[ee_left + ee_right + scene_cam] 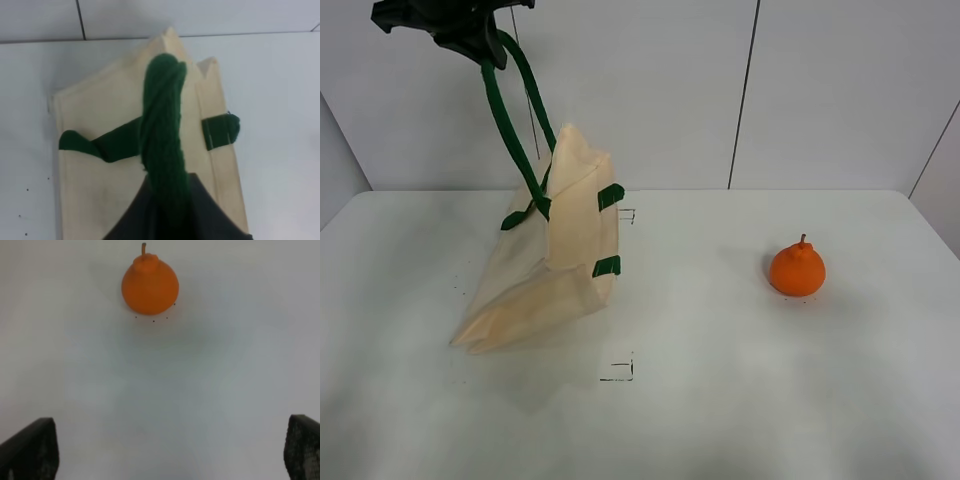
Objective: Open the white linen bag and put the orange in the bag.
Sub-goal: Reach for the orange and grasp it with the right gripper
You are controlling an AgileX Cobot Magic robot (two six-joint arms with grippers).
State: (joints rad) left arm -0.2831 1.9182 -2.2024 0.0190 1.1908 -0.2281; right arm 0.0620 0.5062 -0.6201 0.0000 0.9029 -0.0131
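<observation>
The robot's right gripper should next pick up the orange by its knobbed stem end (pixel 802 247) (pixel 145 262), so that the orange can go in the white linen bag.
The cream linen bag (pixel 565 265) hangs tilted, its bottom edge resting on the white table at the left. My left gripper (pixel 475 40) is high above it, shut on the dark green strap handles (pixel 510 130) and lifting them. The left wrist view shows the twisted green straps (pixel 162 125) running into the dark fingers (pixel 200 215) over the cream cloth (pixel 95 190). The orange (pixel 797 270) sits on the table at the right, stem up. In the right wrist view my right gripper (pixel 165 450) is open and empty, some way back from the orange (pixel 150 285).
The white table (pixel 720 410) carries two small black corner marks (pixel 618 372) (pixel 627 215) near the bag. A white panelled wall (pixel 820 90) stands behind the table's far edge.
</observation>
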